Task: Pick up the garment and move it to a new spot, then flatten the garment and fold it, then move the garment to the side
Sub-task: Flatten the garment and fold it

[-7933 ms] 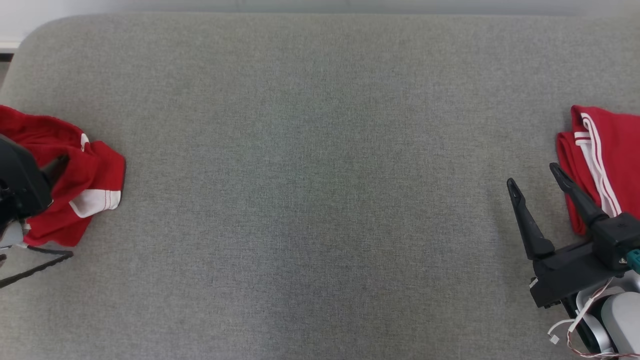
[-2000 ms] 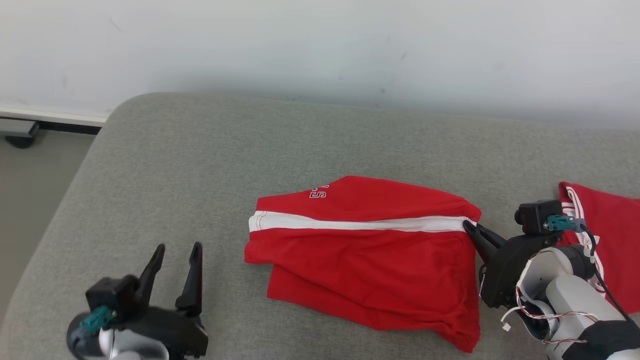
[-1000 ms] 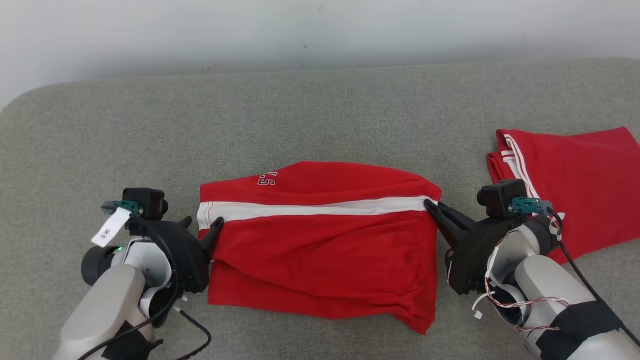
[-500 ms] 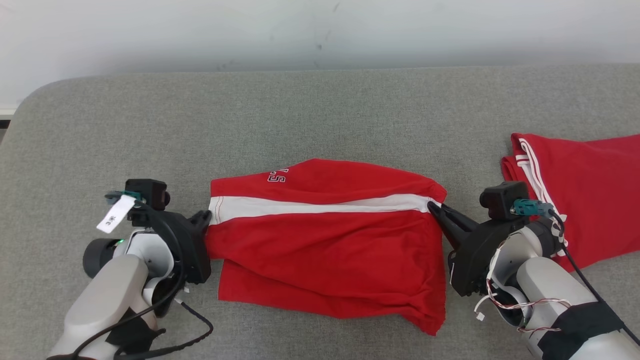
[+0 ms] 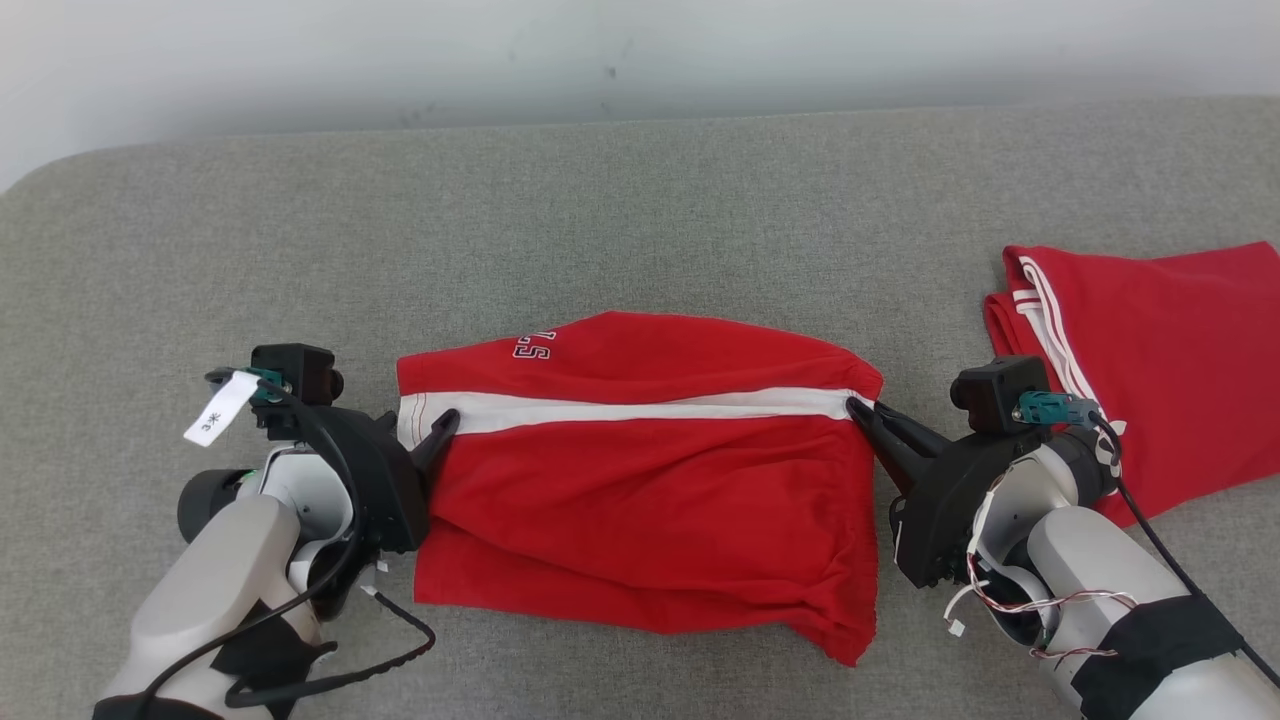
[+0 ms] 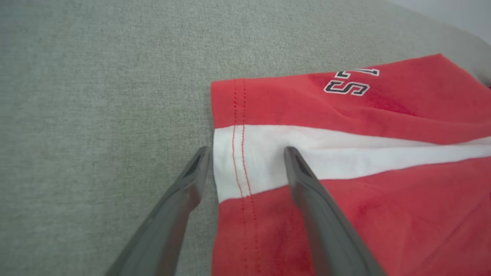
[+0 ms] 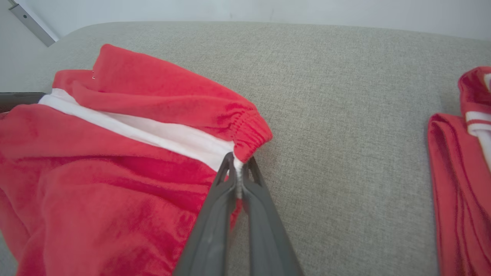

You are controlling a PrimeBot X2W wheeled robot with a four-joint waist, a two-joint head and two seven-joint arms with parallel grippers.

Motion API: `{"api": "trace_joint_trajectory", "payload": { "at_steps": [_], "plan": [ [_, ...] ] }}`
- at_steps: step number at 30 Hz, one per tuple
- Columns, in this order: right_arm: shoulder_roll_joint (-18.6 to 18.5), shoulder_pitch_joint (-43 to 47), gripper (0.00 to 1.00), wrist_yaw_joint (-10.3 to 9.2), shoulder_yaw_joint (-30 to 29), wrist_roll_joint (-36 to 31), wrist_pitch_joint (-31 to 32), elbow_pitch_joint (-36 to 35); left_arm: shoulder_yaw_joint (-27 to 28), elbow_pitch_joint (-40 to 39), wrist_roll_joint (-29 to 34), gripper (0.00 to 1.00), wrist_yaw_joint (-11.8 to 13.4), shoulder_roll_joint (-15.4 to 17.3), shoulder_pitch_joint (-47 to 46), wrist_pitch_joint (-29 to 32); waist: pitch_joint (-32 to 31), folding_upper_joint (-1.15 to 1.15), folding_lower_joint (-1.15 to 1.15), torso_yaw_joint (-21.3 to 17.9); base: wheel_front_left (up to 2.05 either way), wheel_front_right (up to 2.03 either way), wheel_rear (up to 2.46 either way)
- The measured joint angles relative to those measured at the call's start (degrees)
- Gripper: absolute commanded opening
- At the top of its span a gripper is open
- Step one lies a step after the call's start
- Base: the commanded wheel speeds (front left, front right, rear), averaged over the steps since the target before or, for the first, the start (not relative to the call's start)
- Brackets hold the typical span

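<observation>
I will next use my left gripper to grab the red shorts (image 5: 648, 516), which are spread on the cushion, by the stitched hem edge (image 5: 414, 420) that is between my fingers.
The garment (image 5: 640, 480), red shorts with a white side stripe and black lettering edged in white, lies spread across the middle of the grey cushion (image 5: 640, 220). My left gripper (image 5: 415, 425) stands open at its left hem. In the left wrist view one finger rests on the white stripe (image 6: 345, 153) and the other lies on the cushion beside the hem, so the hem edge sits inside the left gripper (image 6: 246, 151). My right gripper (image 5: 860, 408) is shut on the elastic waistband at the stripe's right end. The right wrist view shows fabric of the garment (image 7: 115, 161) pinched in the right gripper (image 7: 238, 163).
A second red garment with white stripes (image 5: 1150, 340) lies folded at the cushion's right end, close behind my right wrist; its edge (image 7: 460, 172) is in the right wrist view too. A pale wall (image 5: 640, 50) runs along the back of the cushion.
Half a second ago my left gripper was shut on the hem; it now stands open again at the same spot. The right gripper has stayed shut on the waistband. The head view shifted slightly.
</observation>
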Motion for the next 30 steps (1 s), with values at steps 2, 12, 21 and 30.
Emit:
{"api": "trace_joint_trajectory", "payload": {
  "at_steps": [2,12,21,30],
  "plan": [
    [0.0,0.0,0.00,0.00,0.0,0.0,0.0,0.0,-0.4,-0.1,-0.6,0.21,0.0,0.0,-0.1,0.2,0.1,0.00,0.00,-0.1,0.00,0.00,0.00],
    [-0.5,0.0,0.00,0.00,-0.3,0.4,-0.8,0.6,-2.9,-0.5,-2.1,0.00,0.0,0.1,-0.7,0.6,-0.2,0.00,0.00,0.6,0.00,0.00,0.00],
    [-0.3,-0.1,0.00,0.00,0.3,0.4,-1.0,0.9,-5.3,-0.3,-3.6,0.00,0.0,1.4,-0.9,0.7,-0.7,0.00,0.00,1.1,0.00,0.00,0.00],
    [-0.3,-0.3,0.00,0.00,0.5,0.8,-1.1,1.3,-6.2,-0.3,-4.6,0.00,0.0,1.6,-1.0,0.2,-1.3,0.00,0.00,1.0,0.00,0.00,0.00]
  ]
}}
